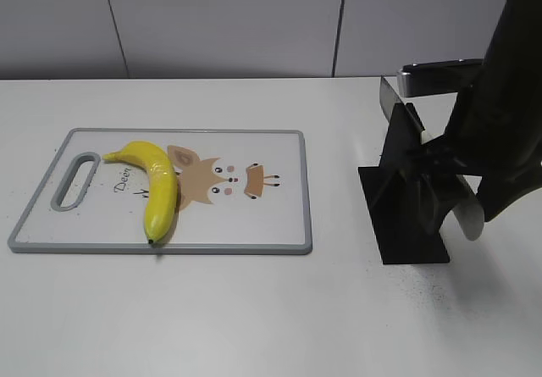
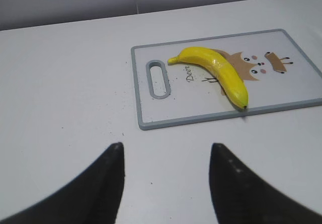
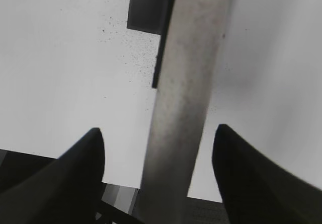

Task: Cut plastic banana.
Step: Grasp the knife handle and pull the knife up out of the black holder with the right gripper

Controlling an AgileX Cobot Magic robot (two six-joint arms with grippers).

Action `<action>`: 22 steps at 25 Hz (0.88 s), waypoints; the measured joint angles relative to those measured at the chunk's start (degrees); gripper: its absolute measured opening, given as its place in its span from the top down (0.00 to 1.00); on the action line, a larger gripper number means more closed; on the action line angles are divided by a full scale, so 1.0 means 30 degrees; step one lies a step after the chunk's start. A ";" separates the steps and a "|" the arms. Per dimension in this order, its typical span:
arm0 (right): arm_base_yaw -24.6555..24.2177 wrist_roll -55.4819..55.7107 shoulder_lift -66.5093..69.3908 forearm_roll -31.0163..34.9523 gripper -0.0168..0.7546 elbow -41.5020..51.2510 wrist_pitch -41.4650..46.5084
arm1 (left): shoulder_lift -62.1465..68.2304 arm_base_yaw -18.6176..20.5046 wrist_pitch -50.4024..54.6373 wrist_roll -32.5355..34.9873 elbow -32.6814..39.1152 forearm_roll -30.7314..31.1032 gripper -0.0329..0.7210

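The robot's right gripper needs to grip the knife next by its grey-white handle (image 1: 468,211), since the blade (image 1: 389,99) shows at the top of the black stand.
The plastic banana (image 1: 157,189) lies on the left half of the grey-rimmed cutting board (image 1: 279,224), its dark tip at the near edge. It also shows in the left wrist view (image 2: 219,73). My left gripper (image 2: 166,146) is open and empty over bare table, short of the board's handle end (image 2: 157,78). My right gripper (image 3: 160,129) is open and straddles a grey knife handle (image 3: 186,83) with a gap on each side. In the exterior view that handle (image 1: 467,220) sticks out of the black knife stand (image 1: 406,216) under my right arm.
The stand holds the knife's blade (image 1: 391,97). The board has a deer picture (image 1: 222,178). The white table (image 1: 254,309) runs to a grey wall at the back.
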 joint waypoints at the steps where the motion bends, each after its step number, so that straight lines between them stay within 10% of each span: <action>1: 0.0000 0.0100 0.0138 -0.0065 0.30 0.0000 -0.0014 | 0.0000 0.0000 0.0000 0.0000 0.0000 0.0000 0.27; 8: 0.0000 0.0697 0.0801 -0.0317 0.37 0.0000 -0.0104 | 0.0000 0.0000 0.0000 0.0000 0.0000 0.0000 0.27; 14: 0.0000 0.1415 0.0807 -0.0363 0.74 0.0000 -0.0081 | 0.0000 0.0000 0.0000 0.0000 0.0000 0.0000 0.27; 22: 0.0000 0.1661 0.0807 -0.0363 0.74 0.0000 0.0020 | 0.0000 0.0000 0.0000 0.0000 0.0000 -0.0014 0.27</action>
